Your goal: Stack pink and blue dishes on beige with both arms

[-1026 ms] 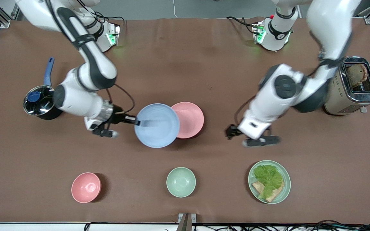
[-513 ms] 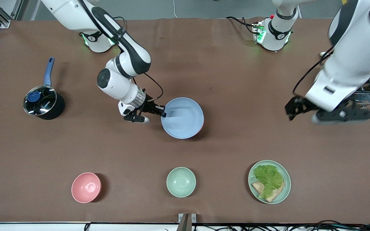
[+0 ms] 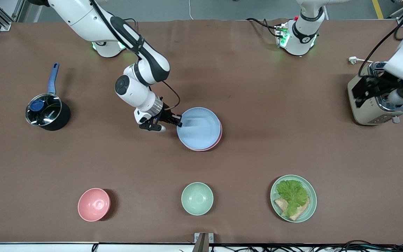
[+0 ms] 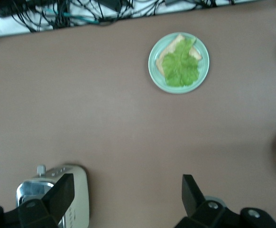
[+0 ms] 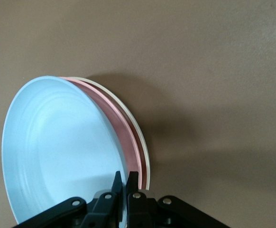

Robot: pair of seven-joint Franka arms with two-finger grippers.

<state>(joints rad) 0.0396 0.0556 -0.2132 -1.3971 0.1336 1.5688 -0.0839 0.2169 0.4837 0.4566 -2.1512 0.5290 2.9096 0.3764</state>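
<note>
The blue plate sits over the pink plate and would lie in the stack, so it is time for my right gripper to release the blue plate.
The light blue plate rests on the pink plate, of which only a thin rim shows in the front view. My right gripper is shut on the blue plate's rim at the edge toward the right arm's end. In the right wrist view the blue plate tilts slightly over the pink plate. The cream-beige plate shows as a thin rim under both. The right gripper pinches the blue rim. My left gripper hangs open over the toaster, holding nothing.
A toaster stands at the left arm's end. A green plate with lettuce and bread, a mint bowl and a pink bowl line the edge nearest the front camera. A black pot sits at the right arm's end.
The right gripper carried the blue plate over the pink plate and lowered it onto it. The left arm pulled away from the middle to over the toaster.
</note>
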